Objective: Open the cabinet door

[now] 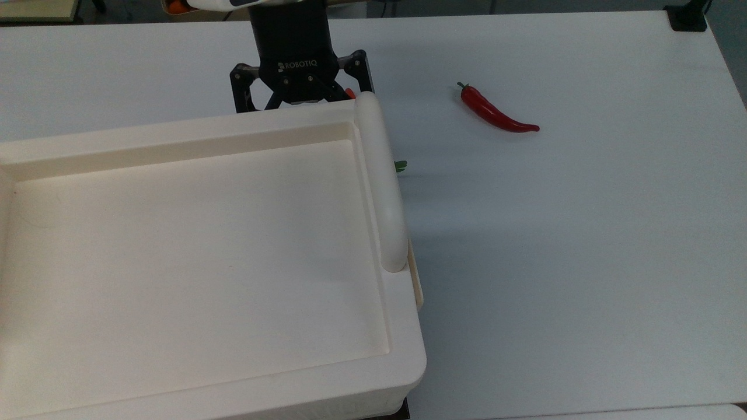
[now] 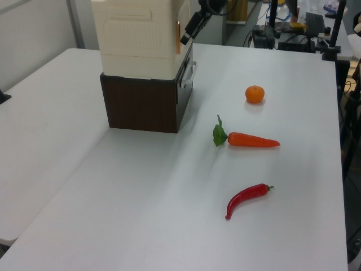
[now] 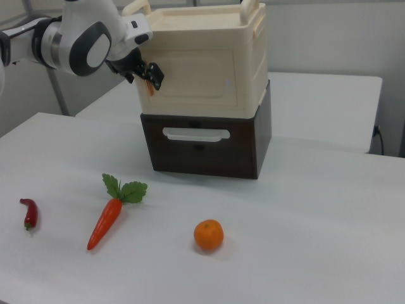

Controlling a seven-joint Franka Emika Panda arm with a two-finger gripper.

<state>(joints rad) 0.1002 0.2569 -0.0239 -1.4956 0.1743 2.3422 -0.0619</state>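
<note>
My gripper grabs the cabinet door by its small orange tab (image 2: 178, 29) next, to open up the cream cabinet (image 2: 138, 39).
The cream cabinet stands on a dark brown drawer base (image 3: 202, 152). Its door (image 3: 196, 79) is the flat front panel in the right view and sits flush with the body. A small orange tab (image 3: 150, 87) sticks out at the door's left edge there. My black gripper (image 3: 150, 75) hangs open right at that tab, beside the cabinet's upper left corner. In the left view the gripper (image 2: 190, 28) is just right of the tab (image 2: 178, 29). In the top view the gripper (image 1: 300, 99) dips behind the far rim of the recessed cabinet top (image 1: 192, 245), which hides the fingertips.
A carrot (image 3: 107, 218), a red chilli (image 3: 28, 212) and an orange (image 3: 209, 234) lie on the white table (image 3: 304, 240) in front of the cabinet. A rounded white bar (image 1: 382, 186) runs along the top's edge. The drawer base carries a pale handle (image 3: 196, 134).
</note>
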